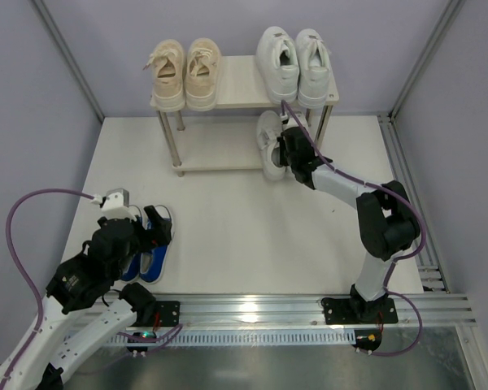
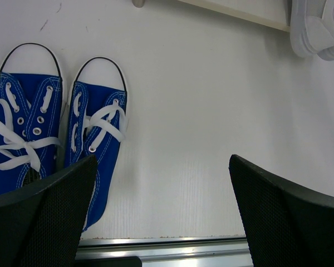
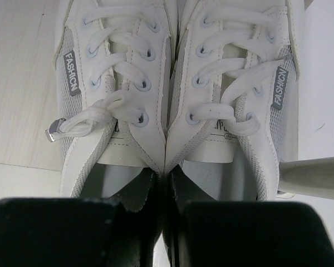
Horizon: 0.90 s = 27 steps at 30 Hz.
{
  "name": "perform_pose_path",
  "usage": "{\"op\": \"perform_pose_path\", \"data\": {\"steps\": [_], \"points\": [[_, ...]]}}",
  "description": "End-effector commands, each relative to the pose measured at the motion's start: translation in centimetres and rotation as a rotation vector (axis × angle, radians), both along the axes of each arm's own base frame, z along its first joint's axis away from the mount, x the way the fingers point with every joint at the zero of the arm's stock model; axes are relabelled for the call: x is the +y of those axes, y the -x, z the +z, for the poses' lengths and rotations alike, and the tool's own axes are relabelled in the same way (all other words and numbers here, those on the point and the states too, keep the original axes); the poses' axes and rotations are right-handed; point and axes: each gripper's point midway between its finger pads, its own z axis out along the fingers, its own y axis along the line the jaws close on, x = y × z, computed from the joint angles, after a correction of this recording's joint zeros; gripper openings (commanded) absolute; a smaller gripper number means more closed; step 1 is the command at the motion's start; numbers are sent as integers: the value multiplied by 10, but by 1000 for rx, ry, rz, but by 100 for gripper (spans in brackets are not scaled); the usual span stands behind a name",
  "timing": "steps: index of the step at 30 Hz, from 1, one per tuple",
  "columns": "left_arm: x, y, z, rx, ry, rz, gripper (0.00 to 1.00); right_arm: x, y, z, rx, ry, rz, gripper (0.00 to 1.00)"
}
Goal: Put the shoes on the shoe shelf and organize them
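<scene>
My right gripper is ready to open, and it should: the smaller white pair (image 1: 268, 145) lies side by side along the flat lower board, inside the silver leg, so the pair would land there.
The shoe shelf (image 1: 237, 101) stands at the back. The beige pair (image 1: 185, 75) sits on its top board at the left and the large white pair (image 1: 295, 63) at the right. My right gripper (image 1: 293, 160) is shut on the smaller white pair (image 1: 268, 145), pinching the two inner collars together (image 3: 166, 183), at the right end of the lower board (image 1: 211, 158). The small blue pair (image 1: 150, 250) lies on the table at the near left, also in the left wrist view (image 2: 94, 139). My left gripper (image 2: 161, 211) is open and empty just above it.
A silver shelf leg (image 3: 314, 178) stands close to the right of the held pair. A metal rail (image 1: 252, 310) runs along the near table edge. Grey walls close in the left, back and right. The left part of the lower board is bare.
</scene>
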Motion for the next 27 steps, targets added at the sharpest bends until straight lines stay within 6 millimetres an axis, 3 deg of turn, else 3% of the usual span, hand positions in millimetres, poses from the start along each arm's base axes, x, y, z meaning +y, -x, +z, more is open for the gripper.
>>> {"op": "perform_pose_path", "data": {"steps": [1,7,10,11,14,17,27], "points": [[1,-3,12,-28,15,15,100,-4,-35,64,-217,-157,-61,4],[1,-2,10,-22,11,17,100,-1,-38,66,-210,-162,-58,7],[2,-2,10,-24,15,18,100,-1,-39,67,-211,-164,-58,27],[2,-2,11,-25,17,19,100,0,-39,67,-213,-167,-52,40],[3,-1,11,-28,17,23,100,4,-37,73,-224,-182,-32,62],[3,-2,11,-28,17,25,100,3,-32,80,-247,-201,-25,69],[3,-2,11,-28,13,26,100,5,-5,90,-313,-255,31,72]]}}
